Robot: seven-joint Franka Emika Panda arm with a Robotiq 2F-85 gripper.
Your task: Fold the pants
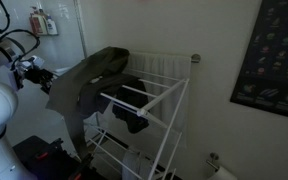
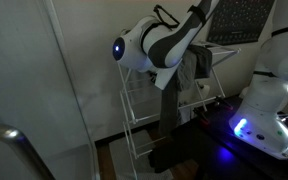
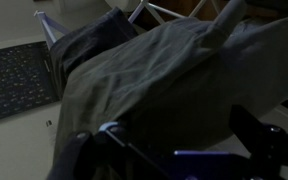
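Note:
The olive-grey pants need to be folded over, so my gripper should pick them up by their outer draped edge next. The rest stays lying on the drying rack (image 1: 169,85).
The olive-grey pants (image 1: 89,80) hang draped over the top of a white drying rack (image 1: 169,85), with one long leg drooping down at the near side. In an exterior view they show as a dark hanging strip (image 2: 170,100) behind the arm. The wrist view is filled with their cloth (image 3: 174,75). My gripper (image 1: 30,70) hovers just beside the pants' draped edge. In the wrist view the gripper (image 3: 174,150) is open, its dark fingers (image 3: 259,135) wide apart at the bottom, with only cloth beyond them.
A smaller black garment (image 1: 134,117) hangs from a lower bar of the rack. A dark poster (image 1: 279,55) is on the wall beside it. The robot's white base (image 2: 264,100) and a dark table stand close to the rack (image 2: 139,110).

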